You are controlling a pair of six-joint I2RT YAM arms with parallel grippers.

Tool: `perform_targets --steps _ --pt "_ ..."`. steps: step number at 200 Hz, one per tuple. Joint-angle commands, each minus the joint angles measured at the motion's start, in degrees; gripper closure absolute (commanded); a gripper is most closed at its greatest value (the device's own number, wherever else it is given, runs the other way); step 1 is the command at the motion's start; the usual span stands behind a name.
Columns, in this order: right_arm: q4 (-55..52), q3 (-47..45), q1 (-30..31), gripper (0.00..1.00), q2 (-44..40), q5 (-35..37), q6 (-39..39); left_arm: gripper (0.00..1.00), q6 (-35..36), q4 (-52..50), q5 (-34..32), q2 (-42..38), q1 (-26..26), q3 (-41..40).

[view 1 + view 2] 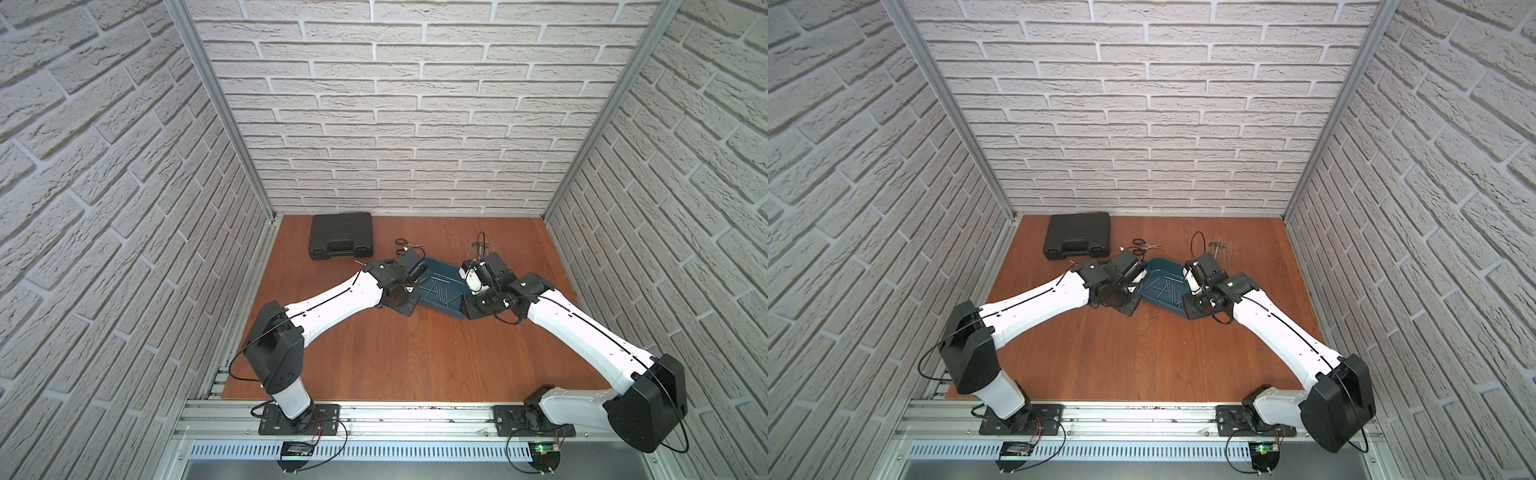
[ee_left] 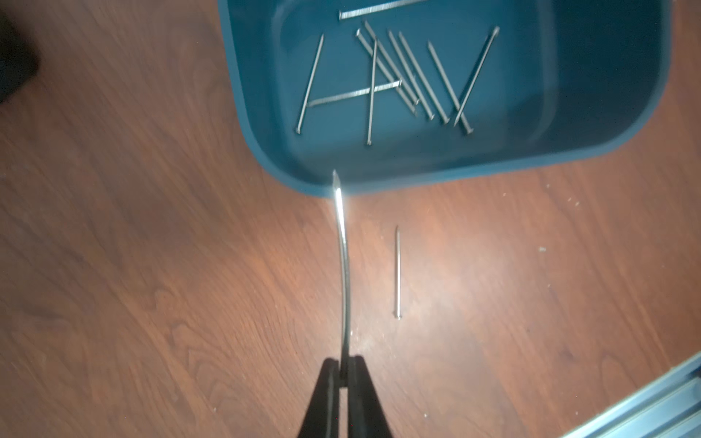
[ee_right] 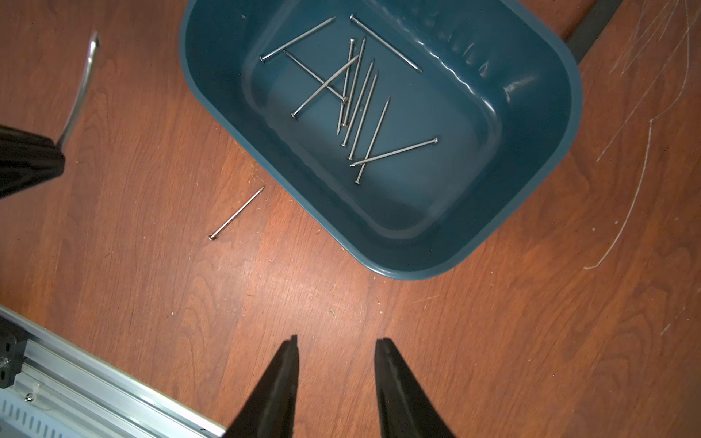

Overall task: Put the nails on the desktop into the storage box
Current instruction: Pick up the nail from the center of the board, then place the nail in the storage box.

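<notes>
The nail would land on wood short of the box (image 1: 444,270) if my left gripper opened now; only the nail's point reaches the box's rim. I should move my left gripper about 6 cm outward first, then let go of the nail over the box.
The teal storage box (image 1: 444,270) sits on the desktop (image 1: 374,357) between my two wrists, with several nails (image 2: 398,72) lying crossed on its floor. My left gripper (image 2: 343,360) is shut on one nail (image 2: 343,265), whose point reaches the box's near rim (image 2: 379,186). One loose nail (image 2: 397,273) lies on the wood just outside the box, also visible in the right wrist view (image 3: 237,214) and in both top views (image 1: 1147,326). My right gripper (image 3: 335,341) hangs open over bare wood beside the box (image 3: 531,189), holding nothing.
A black case (image 1: 341,236) stands at the back left. Scissors (image 1: 405,245) lie behind the box, and a hammer (image 1: 1219,245) lies behind my right wrist. Pale scratches (image 3: 637,170) mark the wood. An aluminium rail (image 1: 374,415) runs along the front edge.
</notes>
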Motion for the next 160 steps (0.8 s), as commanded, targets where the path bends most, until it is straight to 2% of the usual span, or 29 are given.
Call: perform_targets --steps 1,47,98,108,125,142,153,160 --pt "0.57 -1.02 -0.12 0.63 -2.22 1.25 0.69 1.00 2.41 -1.23 1.47 3.75 0.66 4.54" --pt "-0.55 -1.47 -0.29 0.63 -4.11 2.24 1.06 1.00 3.98 -1.65 3.80 11.52 0.73 15.22" --pt "-1.90 -2.33 -0.50 0.62 -6.43 3.51 1.13 0.98 3.99 -1.43 5.32 17.03 1.27 21.19" --pt "-1.90 -2.60 -0.55 0.62 -6.78 3.62 1.30 0.91 3.83 -1.42 5.35 17.59 1.46 21.92" --pt "-1.87 -2.87 -0.56 0.62 -6.98 3.58 1.30 0.62 2.66 -2.53 4.38 18.37 1.66 24.42" --pt "-1.90 -2.70 -0.58 0.62 -6.73 3.41 1.22 0.54 2.24 -3.33 3.68 17.79 1.90 26.98" --pt "-1.81 -2.53 -0.55 0.62 -6.47 3.20 1.13 0.45 2.03 -3.48 3.14 17.07 1.90 28.29" --pt "-1.81 -2.36 -0.57 0.62 -6.22 3.08 1.10 0.44 1.96 -3.88 2.76 16.59 1.95 29.10"
